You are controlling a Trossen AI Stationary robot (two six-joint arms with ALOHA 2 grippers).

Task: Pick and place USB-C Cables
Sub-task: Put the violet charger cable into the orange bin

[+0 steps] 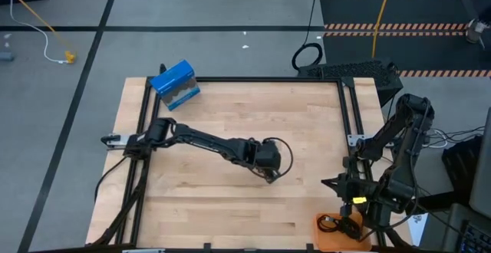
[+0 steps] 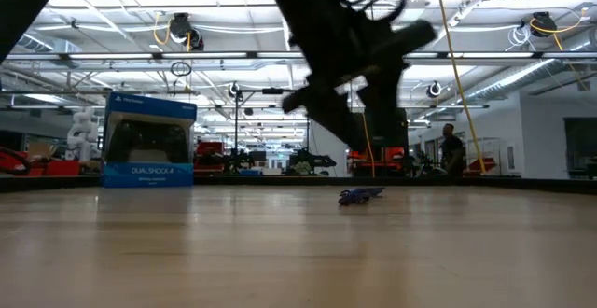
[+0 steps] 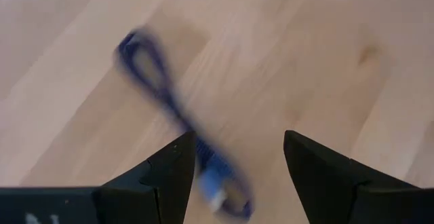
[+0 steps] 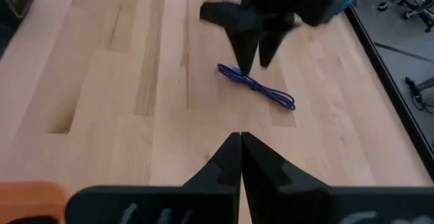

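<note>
Next, my left gripper grabs the purple-blue cable by its bundled middle (image 3: 178,115), to get it into the orange tray.
A purple-blue USB-C cable (image 3: 178,115) lies folded into a long bundle on the wooden table near its middle, also seen in the low view (image 2: 361,195) and the right wrist view (image 4: 258,85). My left gripper (image 3: 237,139) hovers open just above it, fingers pointing down (image 4: 252,64), with one end of the cable below its fingers. My right gripper (image 4: 239,139) is shut and waits at the table's near right, just beyond an orange tray (image 1: 326,236) in which a dark coil (image 1: 331,224) shows. Other cables are in view.
A blue boxed game controller (image 1: 175,84) stands at the far left of the table (image 2: 149,140). A black hoop of cable (image 1: 307,56) lies on the floor beyond the far edge. Black frame rails (image 1: 345,115) run along the table's sides. Bare wood surrounds the purple cable.
</note>
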